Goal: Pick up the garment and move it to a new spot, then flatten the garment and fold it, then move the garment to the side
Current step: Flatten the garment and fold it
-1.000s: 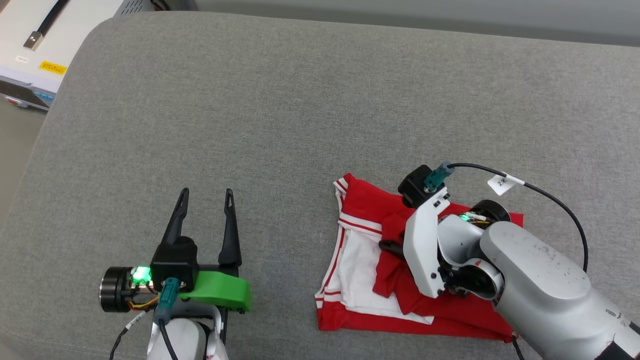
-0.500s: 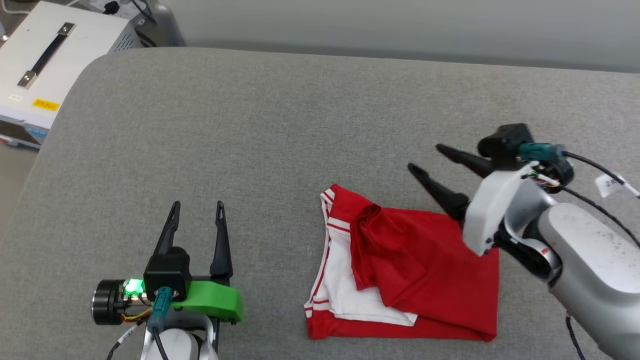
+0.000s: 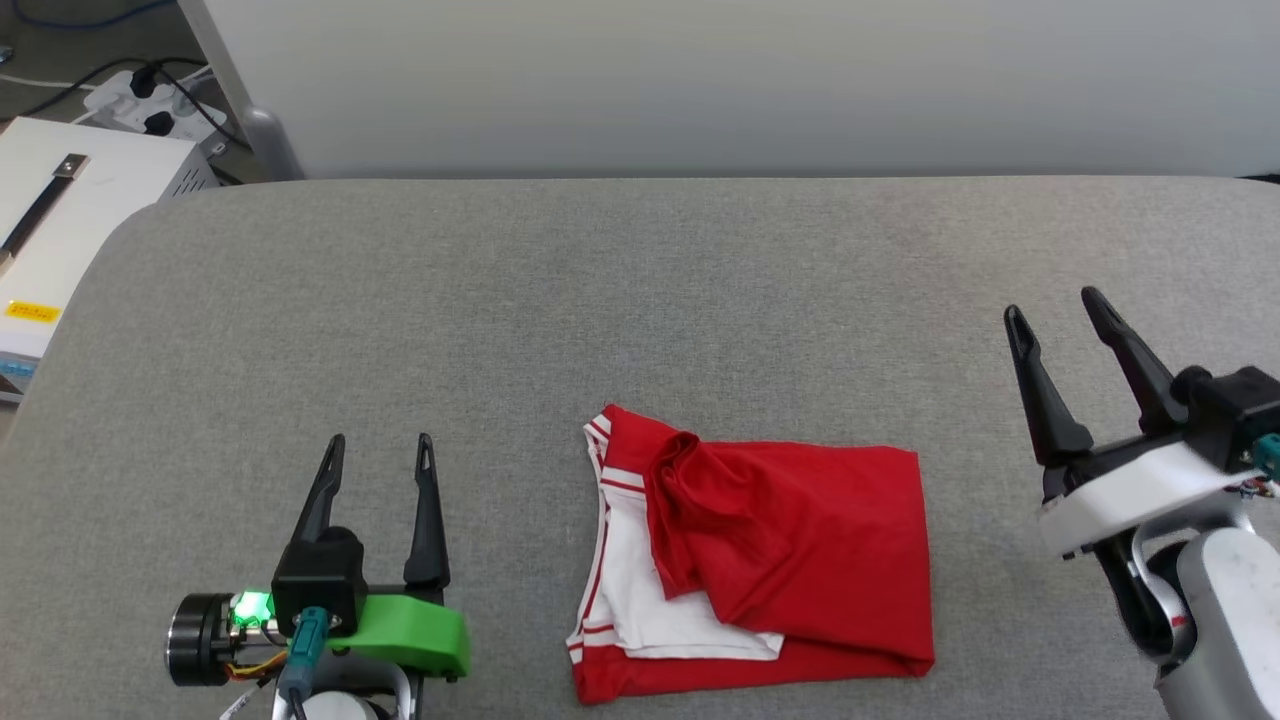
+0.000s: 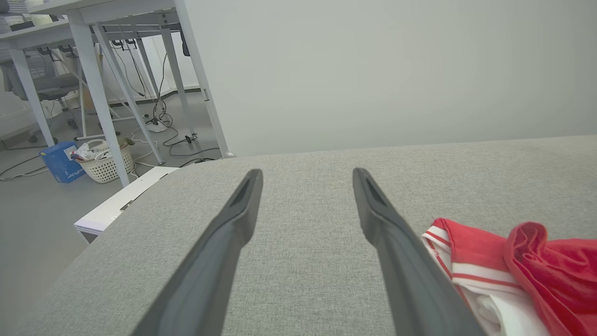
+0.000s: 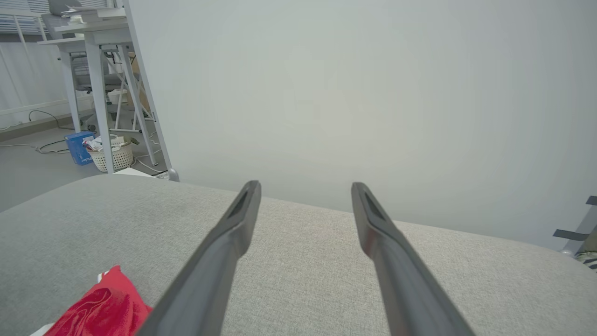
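Note:
My right gripper should next move the garment [image 3: 732,552] to a new spot, so it will grab its plain red folded end [image 3: 888,552].
The garment [image 3: 780,560] lies folded on the grey padded table [image 3: 600,300], near its front edge: red cloth on top, with a white sleeve and striped trim showing at its left side. Its lettering is hidden. My left gripper [image 3: 378,442] stands open to the garment's left, apart from it, nothing between its fingers. My right gripper [image 3: 1050,305] stands open to the garment's right, clear of the cloth, also empty. The left wrist view has the garment [image 4: 513,275] at lower right beside the left gripper [image 4: 305,175]. The right wrist view has a red corner of the garment [image 5: 100,308] at lower left of the right gripper [image 5: 305,186].
A white equipment case [image 3: 60,230] stands off the table's left end. A pale wall [image 3: 700,80] runs behind the table. Desk legs, cables, a white basket [image 4: 105,163] and a blue box [image 4: 60,161] are on the floor beyond the left end.
My right gripper let go of the garment, opened, and drew back to the right, off the cloth. The garment now lies flat and folded. The head camera tilted up, so the whole picture shifted.

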